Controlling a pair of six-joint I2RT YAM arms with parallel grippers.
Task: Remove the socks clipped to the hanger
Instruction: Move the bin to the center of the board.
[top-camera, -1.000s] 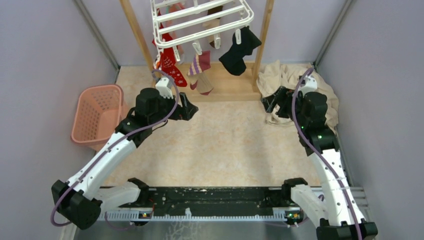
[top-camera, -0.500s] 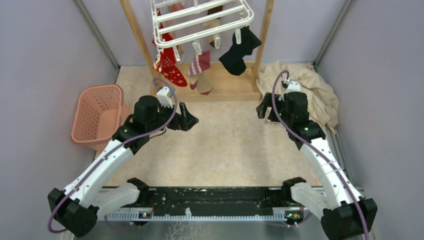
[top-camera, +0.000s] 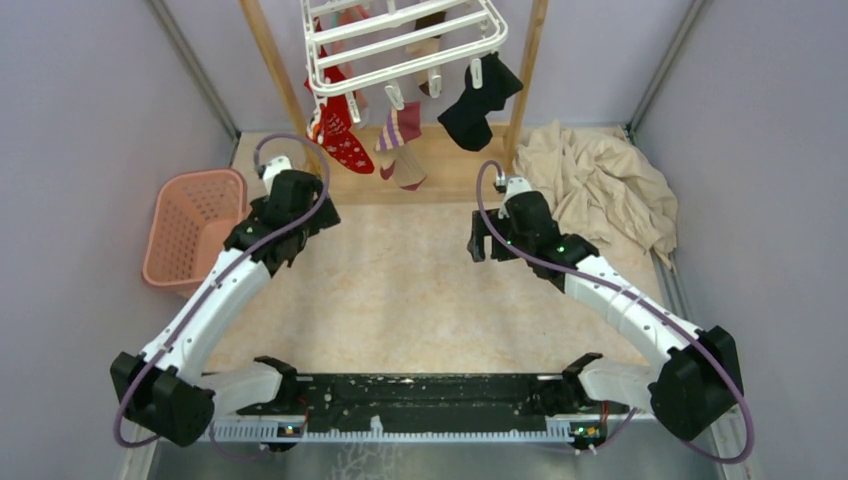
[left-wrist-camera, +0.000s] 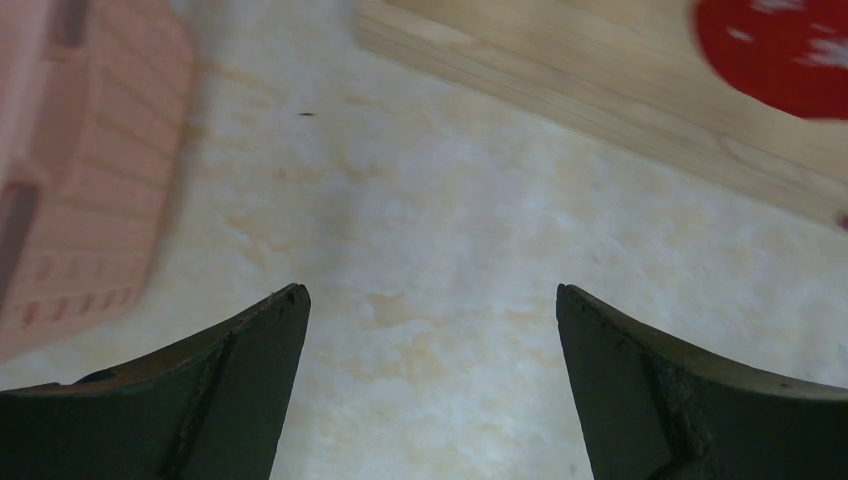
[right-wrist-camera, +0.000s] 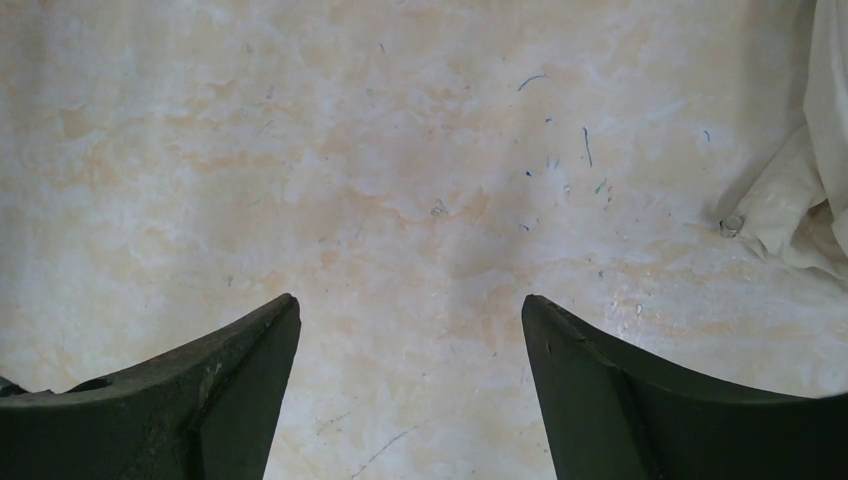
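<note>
The pink basket needs to be drawn near the socks, so my left gripper should next grab the pink basket's rim (top-camera: 242, 202) (left-wrist-camera: 62, 128) on the basket's side facing the bare floor.
The white hanger (top-camera: 400, 40) hangs from the wooden frame at the top centre. Clipped to it are a red sock with white pattern (top-camera: 340, 135), a maroon-and-beige striped sock (top-camera: 400, 135) and a black sock (top-camera: 480, 100); others sit behind, partly hidden. My left gripper (top-camera: 300, 222) is open and empty, low over the floor below and left of the red sock. The left wrist view shows its jaws wide apart (left-wrist-camera: 430, 300) and the red sock's edge (left-wrist-camera: 780, 55). My right gripper (top-camera: 487, 245) is open and empty below the black sock, over bare floor (right-wrist-camera: 410, 305).
A pink lattice basket (top-camera: 190, 235) stands at the left, close to my left arm, and shows in the left wrist view (left-wrist-camera: 70, 180). The wooden frame's base (top-camera: 450, 175) lies under the socks. A crumpled beige cloth (top-camera: 600, 185) lies at the right. Grey walls close both sides.
My left gripper swung left and back, from the middle toward the basket. My right gripper moved left, off the beige cloth and out over the floor.
</note>
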